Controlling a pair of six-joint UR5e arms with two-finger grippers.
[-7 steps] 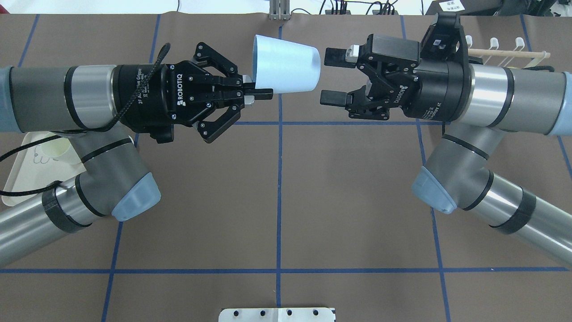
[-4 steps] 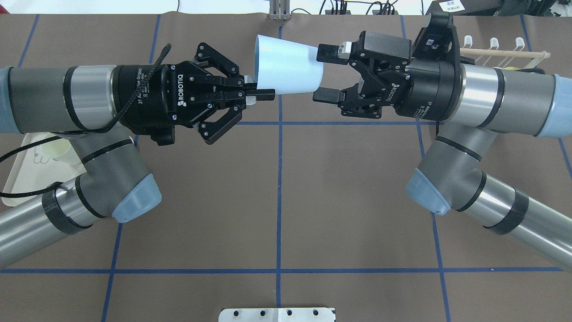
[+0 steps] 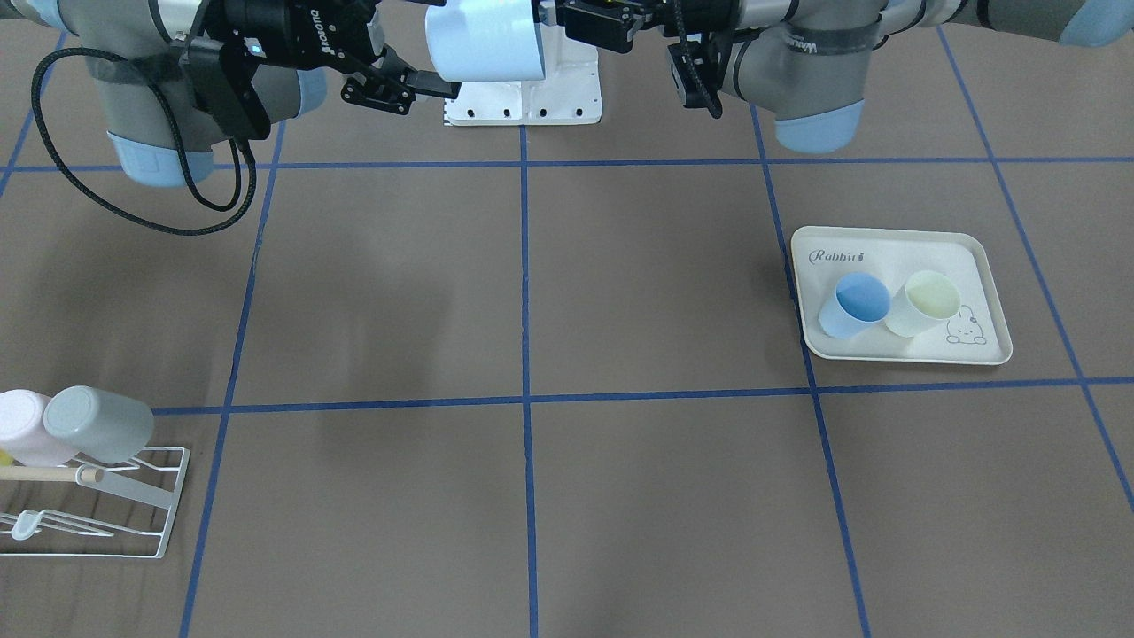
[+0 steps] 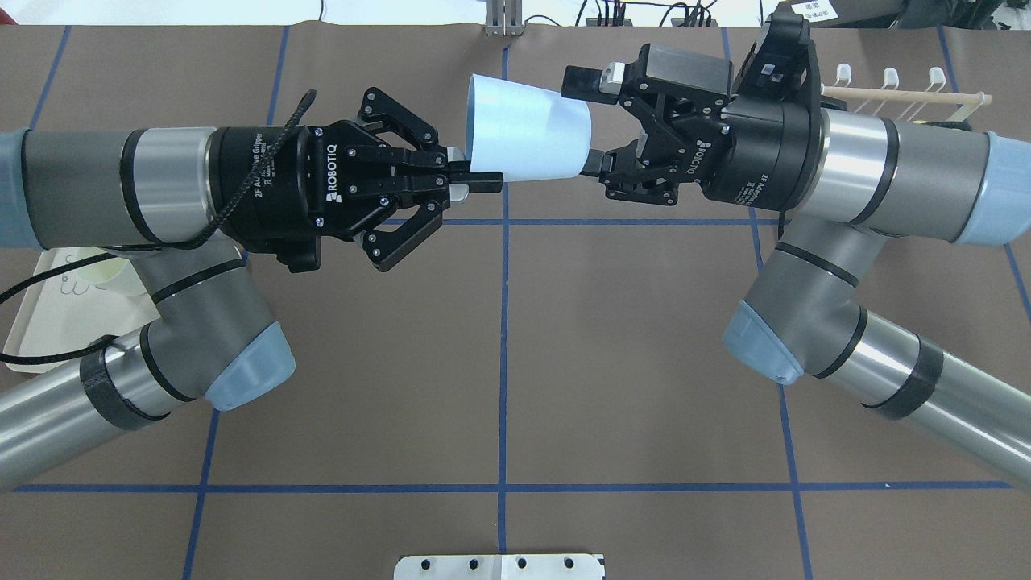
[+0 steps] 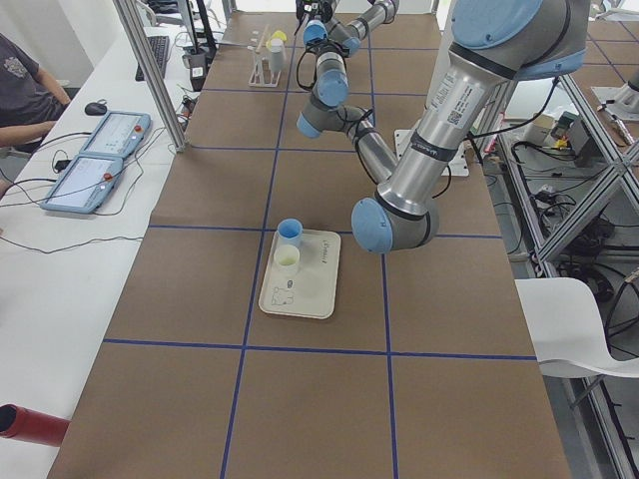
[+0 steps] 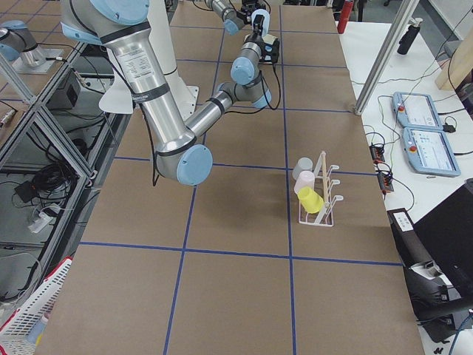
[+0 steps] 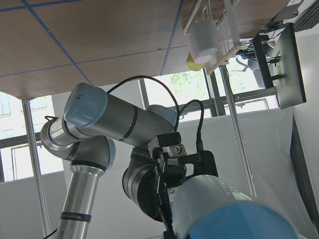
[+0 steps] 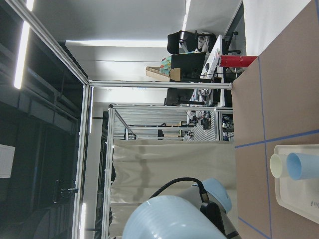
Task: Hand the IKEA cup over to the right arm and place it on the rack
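The right gripper grabs the cup by its narrow base (image 3: pixel 442 41) (image 8: pixel 167 221) next, where both sides are open, since my left gripper covers the cup's rim.
The IKEA cup (image 4: pixel 527 137) is light blue and is held on its side in the air over the far middle of the table. My left gripper (image 4: pixel 475 179) is shut on its rim. My right gripper (image 4: pixel 588 122) is open, and its two fingers straddle the cup's base, the lower one touching it or nearly so. The cup also shows in the front view (image 3: pixel 485 40), with the right gripper's finger (image 3: pixel 416 86) beneath it. The white wire rack (image 3: pixel 89 505) with its wooden rod (image 4: pixel 902 93) stands at the far right behind my right arm.
The rack holds a pink cup (image 3: pixel 22 428), a grey cup (image 3: pixel 97 424) and a yellow cup (image 6: pixel 310 200). The cream rabbit-print tray (image 3: pixel 899 257) on my left holds a blue cup (image 3: pixel 855 304) and a pale yellow cup (image 3: pixel 921 304). A white base plate (image 4: pixel 499 566) sits at the near edge.
My right gripper has moved left toward the cup, and its open fingers now straddle the base. My left gripper has shifted slightly right with the cup.
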